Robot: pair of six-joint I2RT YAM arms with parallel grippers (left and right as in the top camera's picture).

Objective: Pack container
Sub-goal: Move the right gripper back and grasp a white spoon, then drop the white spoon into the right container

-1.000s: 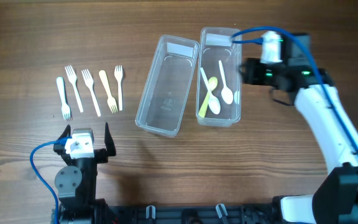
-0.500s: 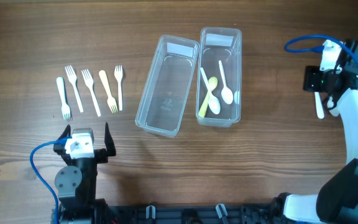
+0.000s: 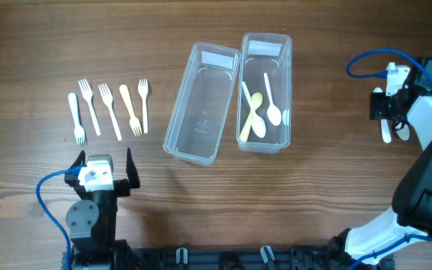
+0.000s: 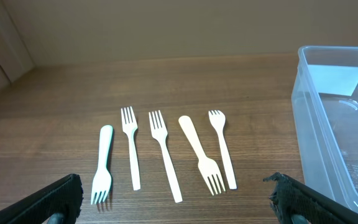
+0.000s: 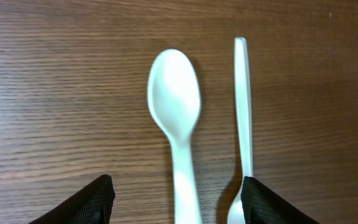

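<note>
My right gripper lowers next, before closing on the white spoon (image 5: 178,124). The spoon lies in the fingers' gap, but the fingers are above the spoon's handle (image 5: 184,178) in the right wrist view.
Two clear plastic containers lie mid-table: the left one (image 3: 199,105) is empty, and the right one (image 3: 265,94) holds several white and yellow-green spoons (image 3: 255,114). Several white and cream forks (image 3: 109,109) lie in a row at the left and also show in the left wrist view (image 4: 164,152). My left gripper (image 3: 103,174) is open and empty just short of the forks (image 4: 179,202). My right gripper (image 3: 388,112) is open at the far right, straddling a white spoon (image 5: 178,124) on the table. A second white utensil (image 5: 243,112) lies beside its right finger.
The empty container's edge (image 4: 340,130) shows at the right of the left wrist view. Blue cables loop by both arms. Bare wood surrounds the two utensils (image 3: 385,133) at the right.
My right arm has swung from above the spoon container out to the far right and now sits over the loose utensils. The left arm has not moved.
</note>
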